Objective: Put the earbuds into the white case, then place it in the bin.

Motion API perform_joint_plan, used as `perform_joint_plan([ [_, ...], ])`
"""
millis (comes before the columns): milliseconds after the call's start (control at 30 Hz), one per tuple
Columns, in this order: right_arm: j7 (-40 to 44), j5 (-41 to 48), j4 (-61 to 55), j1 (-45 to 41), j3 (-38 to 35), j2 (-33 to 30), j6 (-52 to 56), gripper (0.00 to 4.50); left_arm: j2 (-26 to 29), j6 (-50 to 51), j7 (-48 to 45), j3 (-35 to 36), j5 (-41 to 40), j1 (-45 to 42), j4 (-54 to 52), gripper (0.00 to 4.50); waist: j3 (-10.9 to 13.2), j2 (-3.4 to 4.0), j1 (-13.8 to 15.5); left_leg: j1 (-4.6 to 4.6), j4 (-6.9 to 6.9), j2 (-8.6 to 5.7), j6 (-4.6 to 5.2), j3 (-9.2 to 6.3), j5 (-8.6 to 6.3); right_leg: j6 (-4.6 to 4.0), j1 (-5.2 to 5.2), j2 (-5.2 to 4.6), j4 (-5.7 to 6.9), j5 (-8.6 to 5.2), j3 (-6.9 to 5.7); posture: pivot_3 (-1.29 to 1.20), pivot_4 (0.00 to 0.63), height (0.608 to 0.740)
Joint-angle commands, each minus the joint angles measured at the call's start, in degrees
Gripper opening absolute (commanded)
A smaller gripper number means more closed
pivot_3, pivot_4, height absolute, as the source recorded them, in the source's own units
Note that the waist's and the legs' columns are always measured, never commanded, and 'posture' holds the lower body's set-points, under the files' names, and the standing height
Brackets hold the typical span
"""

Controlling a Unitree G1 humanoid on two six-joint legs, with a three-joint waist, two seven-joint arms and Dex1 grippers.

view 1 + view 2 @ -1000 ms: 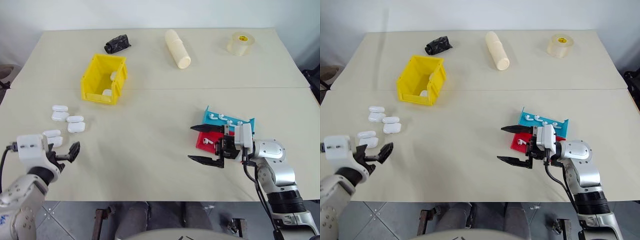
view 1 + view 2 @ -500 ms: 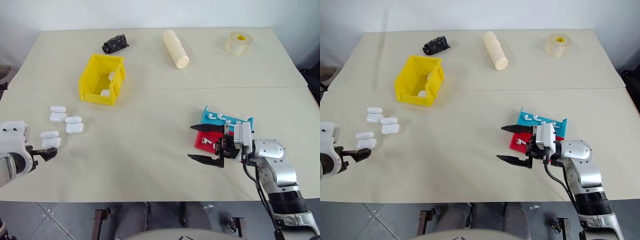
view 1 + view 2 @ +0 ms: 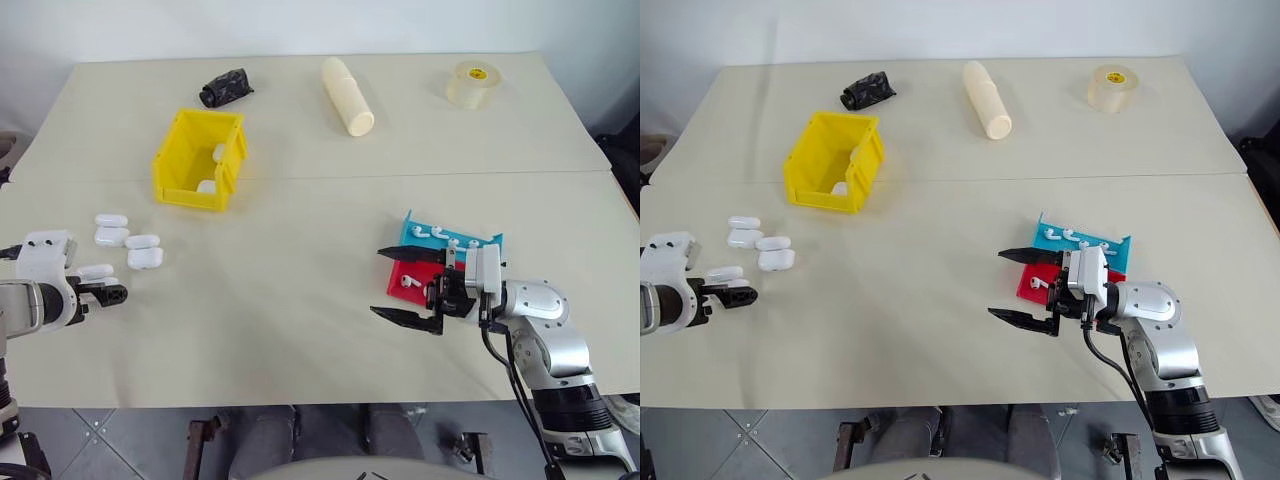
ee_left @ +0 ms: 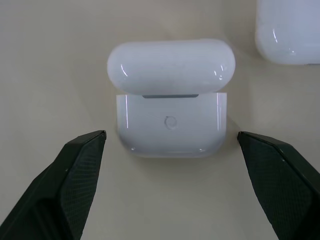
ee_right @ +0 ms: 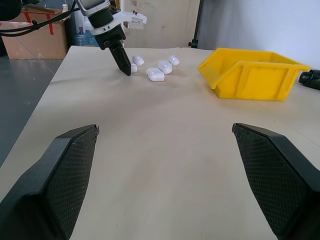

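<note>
The robot's left gripper is ready to close on the case's body, because its fingers are on both sides of the nearest white case's body (image 4: pixel 171 125).
Several white cases (image 3: pixel 128 240) lie in a cluster at the table's left. My left gripper (image 3: pixel 104 293) points down at the nearest white case (image 4: pixel 171 100), open, one finger (image 4: pixel 75 185) on either side and neither touching it. That case's lid stands hinged up. The earbuds (image 3: pixel 440 238) lie on a teal tray (image 3: pixel 490 241) and a red tray (image 3: pixel 398 292) at the right. My right gripper (image 3: pixel 377 282) hovers open over the red tray, holding nothing. The yellow bin (image 3: pixel 185 160) stands at the back left with white cases inside.
Along the far edge lie a black crumpled object (image 3: pixel 225 87), a cream roll (image 3: pixel 347 96) and a roll of clear tape (image 3: pixel 472 84). A seam runs across the table behind the trays. In the right wrist view the left gripper (image 5: pixel 122 61) shows beside the cases.
My left arm has swung out to the left and its gripper has tipped down over the nearest case. The right gripper has kept still and open.
</note>
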Motion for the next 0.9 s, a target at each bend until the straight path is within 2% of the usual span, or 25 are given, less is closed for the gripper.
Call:
perform_joint_plan([
  [33, -0.93, 0.47, -2.74, 0.65, -0.12, 0.41, -0.46, 4.5, 1.75, -0.99, -1.17, -0.06, 2.42, -0.64, 1.21, 4.49, 0.0, 0.0, -0.02, 0.0, 0.0, 0.0, 0.0, 0.0, 0.0, 0.0, 0.0, 0.0, 0.0, 0.0, 0.0, 0.0, 0.15, 0.74],
  [467, -2.45, 0.0, -3.24, 1.38, 0.29, 1.18, -0.93, 4.5, 0.18, -2.01, -2.96, -0.44, 5.82, -2.35, 4.37, 4.49, 0.0, 0.0, 0.05, 0.01, 0.04, 0.0, 0.0, 0.0, 0.0, 0.0, 0.0, 0.0, 0.01, 0.0, 0.0, 0.0, 0.15, 0.74],
  [567, -2.53, -0.1, -3.22, 1.43, 0.35, 1.29, -1.01, 4.5, -0.04, -1.99, -3.05, -0.21, 6.41, -2.28, 4.26, 3.91, 0.0, 0.0, 0.0, 0.01, 0.04, 0.0, 0.0, 0.0, 0.0, 0.0, 0.0, 0.0, 0.02, 0.0, 0.0, 0.0, 0.15, 0.74],
  [700, -2.72, -0.17, -3.2, 1.43, 0.5, 1.58, -0.97, 4.5, -0.16, -1.34, -3.27, 0.1, 6.54, -1.8, 3.88, 2.76, 0.0, 0.0, -0.11, 0.01, 0.03, 0.02, 0.0, 0.02, 0.0, 0.0, -0.01, 0.01, 0.03, 0.0, 0.0, 0.0, 0.15, 0.74],
  [900, -2.81, -0.17, -2.91, 1.44, 0.47, 1.62, -1.09, 4.5, 0.11, 0.28, -4.27, 2.74, 6.23, 1.12, 1.3, 2.76, 0.0, 0.0, -0.32, 0.01, 0.02, 0.02, 0.0, 0.03, 0.0, 0.0, -0.01, 0.01, 0.04, 0.0, 0.01, 0.0, 0.15, 0.74],
])
